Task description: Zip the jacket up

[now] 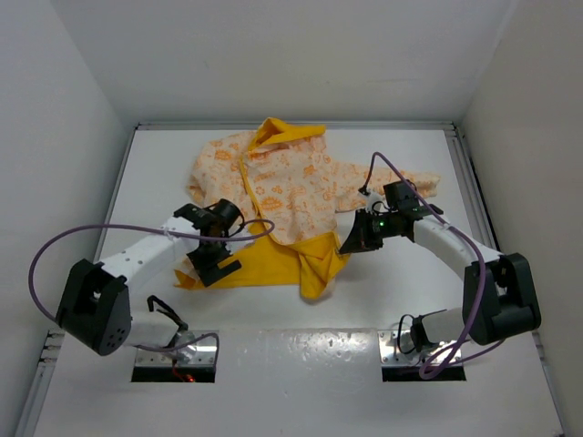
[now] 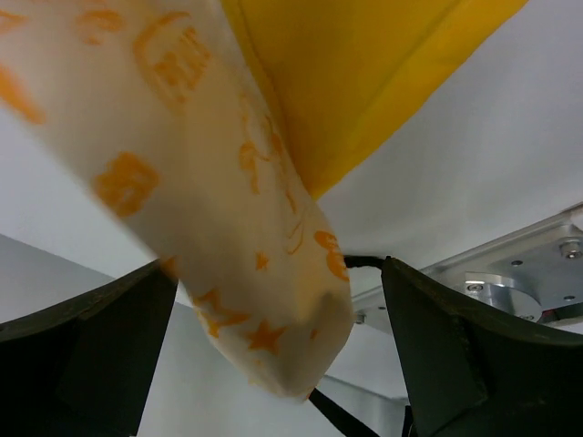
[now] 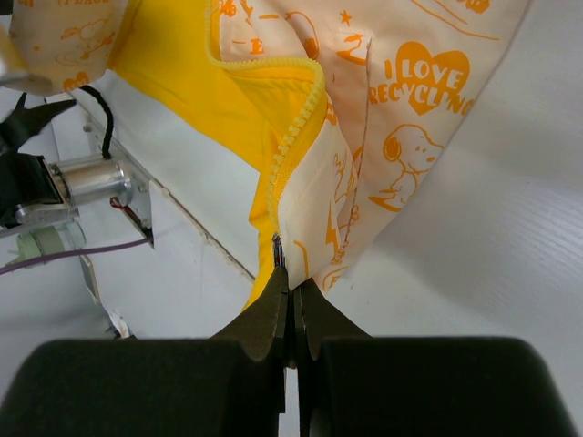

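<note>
My left gripper grabs the jacket's rounded cream fold (image 2: 279,328) at the hem next, to leave the yellow zipper edge free to zip up.
The jacket (image 1: 291,187) lies spread on the white table, cream with an orange print, its yellow hood at the back and its yellow lining turned out at the near hem. My right gripper (image 1: 349,244) is at the hem's right side. In the right wrist view it (image 3: 293,284) is shut on the bottom end of the yellow zipper edge (image 3: 293,146). My left gripper (image 1: 219,267) stands open at the hem's left side. A rounded cream fold of the jacket (image 2: 264,300) hangs between its fingers (image 2: 437,355) and touches neither of them that I can see.
White walls close in the table on three sides, with metal rails (image 1: 469,182) along the table's edges. Purple cables (image 1: 55,241) loop off both arms. The left arm's base plate (image 2: 537,273) shows beyond the left gripper.
</note>
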`<state>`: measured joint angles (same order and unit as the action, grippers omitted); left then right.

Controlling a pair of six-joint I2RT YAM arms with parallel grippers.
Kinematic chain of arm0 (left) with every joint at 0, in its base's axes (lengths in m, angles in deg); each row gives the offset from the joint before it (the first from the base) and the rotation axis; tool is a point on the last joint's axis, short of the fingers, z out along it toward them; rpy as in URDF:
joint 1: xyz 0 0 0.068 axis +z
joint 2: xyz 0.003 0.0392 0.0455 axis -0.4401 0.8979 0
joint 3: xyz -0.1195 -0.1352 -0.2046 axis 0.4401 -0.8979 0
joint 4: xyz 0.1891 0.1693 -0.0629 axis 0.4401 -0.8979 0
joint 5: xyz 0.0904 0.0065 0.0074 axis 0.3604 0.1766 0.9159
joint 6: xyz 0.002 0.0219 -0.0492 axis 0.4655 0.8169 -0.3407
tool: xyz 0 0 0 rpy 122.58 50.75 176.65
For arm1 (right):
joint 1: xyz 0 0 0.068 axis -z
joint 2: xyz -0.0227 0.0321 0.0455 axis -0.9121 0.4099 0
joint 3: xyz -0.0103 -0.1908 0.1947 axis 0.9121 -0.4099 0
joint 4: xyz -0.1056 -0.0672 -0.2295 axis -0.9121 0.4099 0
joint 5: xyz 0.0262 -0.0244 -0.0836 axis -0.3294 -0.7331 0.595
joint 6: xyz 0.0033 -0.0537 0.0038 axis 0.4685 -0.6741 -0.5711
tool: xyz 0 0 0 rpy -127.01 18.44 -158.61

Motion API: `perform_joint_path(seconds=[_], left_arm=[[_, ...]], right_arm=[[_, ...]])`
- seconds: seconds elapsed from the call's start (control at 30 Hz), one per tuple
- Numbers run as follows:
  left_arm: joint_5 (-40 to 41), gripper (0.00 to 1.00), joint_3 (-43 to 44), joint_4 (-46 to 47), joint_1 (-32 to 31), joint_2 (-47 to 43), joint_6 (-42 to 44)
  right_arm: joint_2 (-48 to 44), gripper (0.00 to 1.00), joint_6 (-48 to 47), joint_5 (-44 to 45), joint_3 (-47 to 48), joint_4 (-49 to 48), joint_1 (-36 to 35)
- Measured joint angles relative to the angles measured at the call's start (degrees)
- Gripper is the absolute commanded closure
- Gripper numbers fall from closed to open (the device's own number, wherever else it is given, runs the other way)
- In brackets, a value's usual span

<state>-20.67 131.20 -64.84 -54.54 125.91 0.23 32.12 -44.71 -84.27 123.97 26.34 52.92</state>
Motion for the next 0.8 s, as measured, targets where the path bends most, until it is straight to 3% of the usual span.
perform_joint_path(seconds=[0.17,0.57,0.8], left_arm=[[0.55,0.00,-4.11,1.88,2.82,4.68,0.50],[-4.11,0.00,-4.35,8.59,13.07,13.29,5.70],[-5.68,0.15,-4.31,10.64,16.68,14.16,7.82]], right_arm=[[0.57,1.00,-0.07,0.00,0.11,0.13,0.00],[1.90,1.00,-0.28,0.00,1.09,0.79,0.00],[1.97,1.00,-0.44,0.04,1.11,0.79,0.00]])
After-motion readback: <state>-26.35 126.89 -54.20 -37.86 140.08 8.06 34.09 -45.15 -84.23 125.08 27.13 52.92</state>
